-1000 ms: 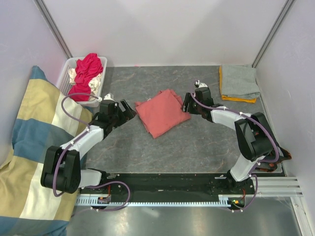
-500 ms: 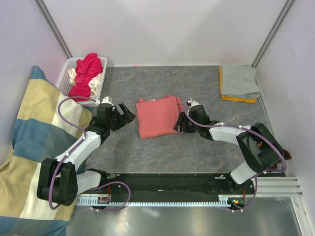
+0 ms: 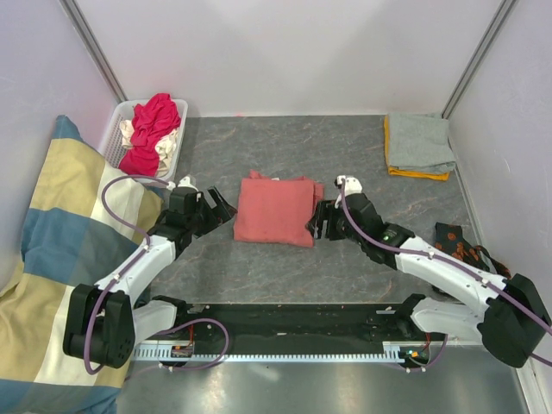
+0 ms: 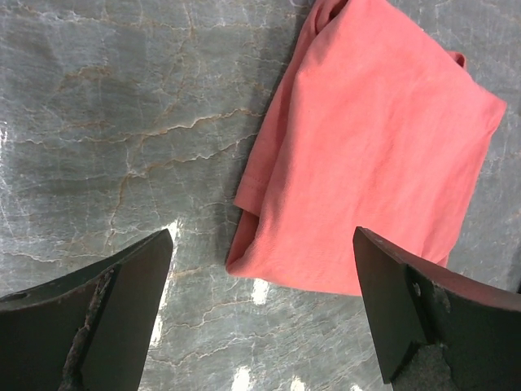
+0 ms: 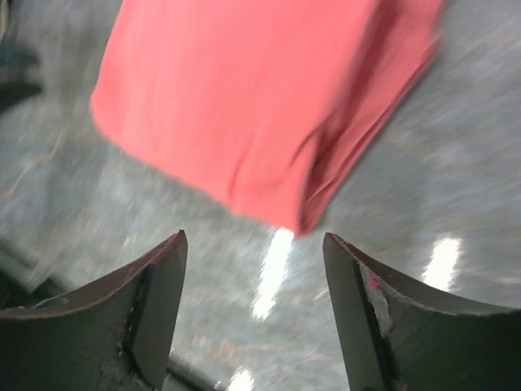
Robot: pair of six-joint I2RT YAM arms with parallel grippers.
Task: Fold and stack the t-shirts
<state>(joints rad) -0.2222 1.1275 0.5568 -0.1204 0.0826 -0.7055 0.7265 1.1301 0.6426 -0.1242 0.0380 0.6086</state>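
I need to grab the folded salmon-pink t-shirt (image 3: 274, 211) next with my right gripper, by the far corner on that gripper's side, so I can slide and turn the shirt for folding.
A folded salmon-pink t-shirt (image 3: 274, 211) lies flat in the middle of the grey table (image 3: 259, 147). My left gripper (image 3: 226, 207) hovers just off the shirt's left edge, open and empty. In the left wrist view the shirt (image 4: 374, 155) fills the upper right beyond the open left gripper (image 4: 262, 240). My right gripper (image 3: 317, 220) sits at the shirt's right edge, open, holding nothing. The right wrist view is blurred, with a corner of the shirt (image 5: 252, 106) just ahead of the right gripper (image 5: 254, 244). A folded grey tee on an orange one (image 3: 418, 145) lies at the back right.
A white lattice basket (image 3: 112, 129) at the back left holds crumpled magenta-red and cream shirts (image 3: 153, 125). A big striped cushion (image 3: 52, 259) fills the left side. A dark patterned item (image 3: 453, 237) lies by the right arm. Walls close in on three sides.
The right arm swung round toward the near side, turning the pink shirt until it lies square. The right jaws now stand just off its edge. The left gripper shifted slightly.
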